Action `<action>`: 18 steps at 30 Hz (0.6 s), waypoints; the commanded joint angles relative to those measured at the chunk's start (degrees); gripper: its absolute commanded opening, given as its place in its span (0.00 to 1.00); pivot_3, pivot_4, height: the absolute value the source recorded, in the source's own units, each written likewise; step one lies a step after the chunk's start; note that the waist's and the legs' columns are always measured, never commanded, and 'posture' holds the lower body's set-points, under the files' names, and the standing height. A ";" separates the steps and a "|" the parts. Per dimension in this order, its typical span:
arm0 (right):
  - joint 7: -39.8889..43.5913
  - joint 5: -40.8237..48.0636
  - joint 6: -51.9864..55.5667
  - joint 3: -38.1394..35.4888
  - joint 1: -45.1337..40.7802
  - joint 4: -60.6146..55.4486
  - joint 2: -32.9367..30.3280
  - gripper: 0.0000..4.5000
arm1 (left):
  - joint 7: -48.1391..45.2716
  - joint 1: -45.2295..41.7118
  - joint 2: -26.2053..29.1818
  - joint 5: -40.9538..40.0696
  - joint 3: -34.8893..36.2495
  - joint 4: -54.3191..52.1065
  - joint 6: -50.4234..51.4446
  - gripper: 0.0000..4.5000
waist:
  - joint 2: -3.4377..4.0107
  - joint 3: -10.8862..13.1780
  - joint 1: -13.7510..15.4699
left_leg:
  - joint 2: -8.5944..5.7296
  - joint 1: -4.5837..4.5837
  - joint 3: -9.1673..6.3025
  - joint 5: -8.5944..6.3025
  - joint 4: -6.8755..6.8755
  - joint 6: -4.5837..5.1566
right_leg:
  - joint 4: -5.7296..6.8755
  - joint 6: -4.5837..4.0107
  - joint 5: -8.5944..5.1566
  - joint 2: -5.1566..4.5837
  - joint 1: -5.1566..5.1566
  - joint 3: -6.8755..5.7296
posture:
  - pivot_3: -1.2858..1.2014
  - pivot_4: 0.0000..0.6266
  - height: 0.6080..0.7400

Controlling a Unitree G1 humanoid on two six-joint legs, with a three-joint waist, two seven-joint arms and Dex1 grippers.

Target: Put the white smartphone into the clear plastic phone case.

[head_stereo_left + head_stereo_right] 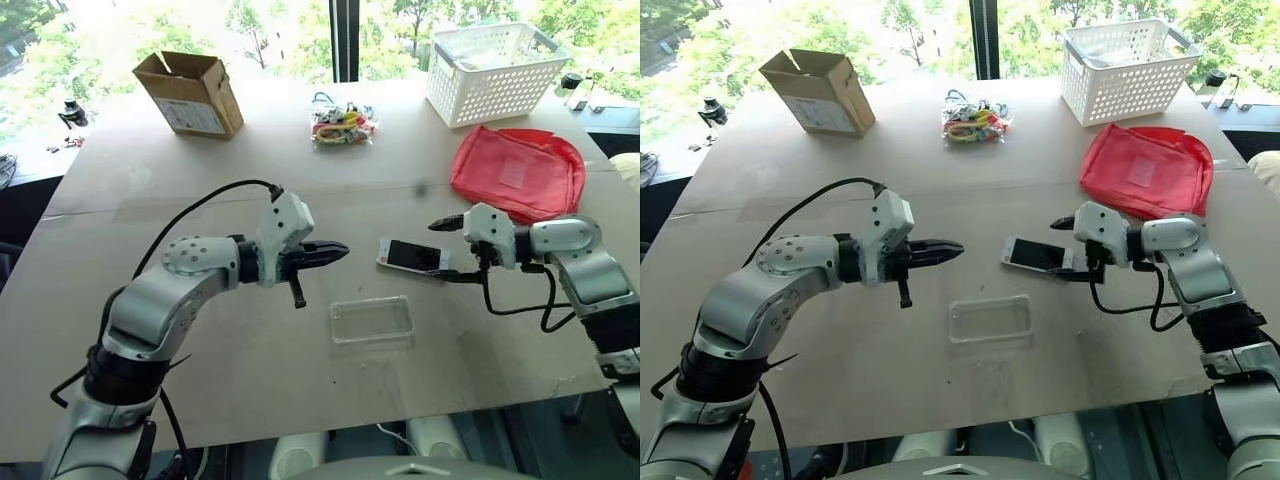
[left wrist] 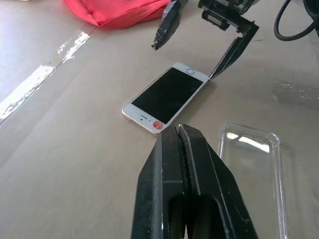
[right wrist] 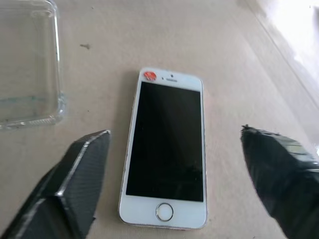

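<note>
I will grab the white smartphone by its home-button end with my right gripper next. Then it can go into the clear case [image 1: 372, 319].
The white smartphone [image 1: 412, 256] lies flat on the table, dark screen up, with a small red sticker at one end. The clear plastic phone case [image 1: 372, 319] lies hollow side up just in front of it, apart from it. My right gripper [image 1: 452, 250] is open at the phone's right end, one finger on each side of it, just above the table; in the right wrist view the phone [image 3: 167, 169] sits between the spread fingertips and the case [image 3: 27, 64] lies beyond. My left gripper [image 1: 335, 252] is shut and empty, hovering left of the phone [image 2: 165, 98].
A red pouch [image 1: 518, 170] lies behind my right arm. A white basket [image 1: 495, 70] stands at the back right, a cardboard box [image 1: 190, 92] at the back left, and a bundle of coloured cords [image 1: 342, 124] between them. The table's front edge [image 1: 330, 425] runs close by.
</note>
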 commanded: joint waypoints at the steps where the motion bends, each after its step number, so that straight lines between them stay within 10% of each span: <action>1: -2.24 -4.02 2.54 1.70 0.31 3.29 -0.74 0.99 | -1.16 -1.51 1.11 1.01 -0.09 -0.84 -1.50 0.00 | 0.02 0.01 0.08 | -0.03 -0.03 0.02 0.00 0.00 0.00 | 0.00 0.00 0.00 -0.01 -0.04 0.00 | 0.52 0.24 1.00; 9: -2.41 -12.15 13.19 9.89 0.07 -0.94 -4.50 0.99 | -1.28 -0.86 1.25 0.65 0.78 -1.94 -0.83 0.00 | -0.22 -0.18 0.68 | -0.07 0.03 0.00 0.00 0.02 0.00 | 0.00 0.00 0.00 -0.02 0.06 -0.07 | 0.52 0.24 1.00; 14: 0.83 -10.16 19.41 11.32 1.36 -4.30 -4.62 0.61 | -1.24 -1.04 1.16 0.78 0.68 -1.87 -0.91 0.00 | -0.57 -0.40 1.10 | -0.07 0.10 0.00 0.00 0.07 0.00 | -0.02 0.00 0.00 -0.01 0.20 -0.14 | 0.52 0.24 1.00; 18: 3.79 -8.88 23.76 12.02 1.74 -5.35 -5.69 0.61 | -1.30 -1.20 1.21 0.94 0.66 -1.66 -1.07 0.00 | -0.58 -0.42 1.46 | -0.09 0.17 -0.01 0.00 0.08 0.00 | -0.05 0.00 -0.01 -0.02 0.30 -0.22 | 0.52 0.24 1.00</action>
